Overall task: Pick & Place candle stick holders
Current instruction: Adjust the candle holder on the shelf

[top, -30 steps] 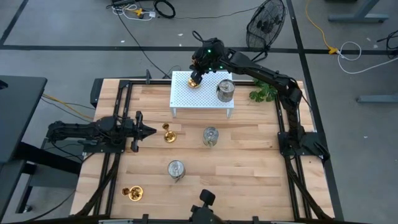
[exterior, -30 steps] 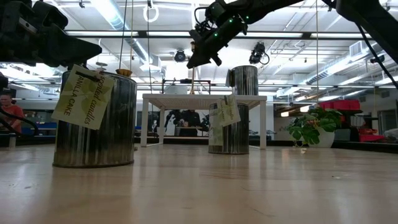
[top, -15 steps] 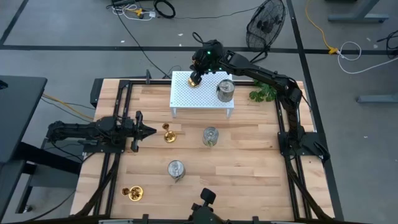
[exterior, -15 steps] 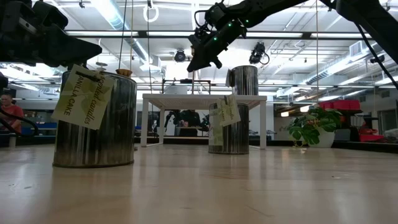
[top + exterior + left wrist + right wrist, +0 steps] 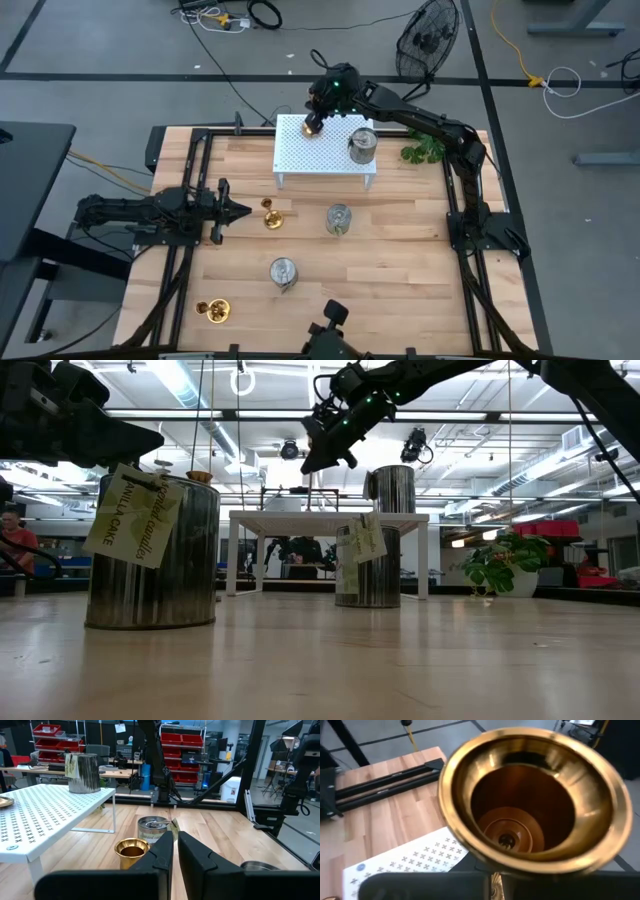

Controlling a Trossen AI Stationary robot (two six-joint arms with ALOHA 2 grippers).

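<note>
The gold holder's base (image 5: pixel 311 129) is resting on the white rack's top (image 5: pixel 322 152), so the holder would stay standing. My right gripper should open now.
My right gripper (image 5: pixel 316 118) hangs over the far left corner of the white perforated rack (image 5: pixel 300 160), shut on a gold candle stick holder (image 5: pixel 535 805) whose open cup fills the right wrist view. One silver holder (image 5: pixel 362 146) stands on the rack. Two more (image 5: pixel 339 219) (image 5: pixel 284 272) stand on the table, along with two gold ones (image 5: pixel 270 214) (image 5: pixel 213 311). My left gripper (image 5: pixel 243 210) waits shut and level at the table's left, pointing at the nearer gold holder (image 5: pixel 132 851). My right gripper pinches the gold holder's slim stem (image 5: pixel 495 891) between its two fingers, just under the cup. The fingers slant down from the table's right and far side. The cup stands upright. The cup and the arm hide whether the base touches the rack.
A green leafy plant (image 5: pixel 423 150) sits at the far right of the table beside the rack. Black frame rails (image 5: pixel 190 170) run along the table's left and right sides. Bare wood lies at the near right (image 5: pixel 400 290).
</note>
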